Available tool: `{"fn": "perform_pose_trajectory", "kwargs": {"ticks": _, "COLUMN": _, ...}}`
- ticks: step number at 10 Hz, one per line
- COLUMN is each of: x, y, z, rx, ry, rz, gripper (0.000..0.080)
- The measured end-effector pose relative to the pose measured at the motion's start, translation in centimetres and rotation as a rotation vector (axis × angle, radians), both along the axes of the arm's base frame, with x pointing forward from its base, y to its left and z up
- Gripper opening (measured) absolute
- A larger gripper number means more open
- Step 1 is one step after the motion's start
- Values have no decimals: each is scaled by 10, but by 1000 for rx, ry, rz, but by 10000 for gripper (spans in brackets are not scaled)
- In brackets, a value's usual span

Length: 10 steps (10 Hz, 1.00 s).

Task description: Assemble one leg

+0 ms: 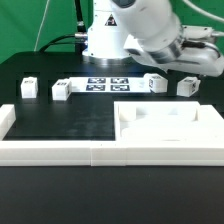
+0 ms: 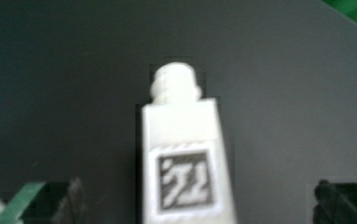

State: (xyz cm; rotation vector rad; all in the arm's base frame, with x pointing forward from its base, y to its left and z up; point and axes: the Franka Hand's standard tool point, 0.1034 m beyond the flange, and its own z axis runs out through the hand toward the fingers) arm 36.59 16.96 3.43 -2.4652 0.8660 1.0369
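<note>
The robot's gripper next needs to pick up the leg by its tagged square body (image 1: 187, 88) (image 2: 187, 178), so that the leg's rounded peg stays free to go into the white panel.
Four small white legs with square tags lie in a row on the black table: two at the exterior view's left (image 1: 29, 87) (image 1: 62, 90) and two at its right (image 1: 153, 84) (image 1: 186, 87). My gripper (image 1: 178, 66) hovers above the right pair. In the wrist view one leg (image 2: 180, 150) lies lengthwise between my fingers, tag face up, with a rounded peg at its far end. My gripper (image 2: 194, 203) is open; its fingertips (image 2: 42, 200) stand wide on either side of the leg and do not touch it.
The marker board (image 1: 107, 84) lies between the two pairs of legs. A large flat white panel (image 1: 170, 128) with raised rim and recesses sits at the front right. A low white L-shaped frame (image 1: 50, 152) runs along the front and the exterior view's left.
</note>
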Motion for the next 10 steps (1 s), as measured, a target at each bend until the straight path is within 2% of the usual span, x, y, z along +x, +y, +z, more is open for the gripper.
{"fn": "perform_pose_trajectory", "kwargs": {"ticks": 3, "x": -3, "y": 5, "z": -13, "rx": 4, "ry": -8, "rz": 13, "gripper": 649}}
{"fn": "perform_pose_trajectory", "kwargs": {"ticks": 10, "x": -17, "y": 3, "z": -26, "rx": -4, "ry": 24, "rz": 10, "gripper": 649}}
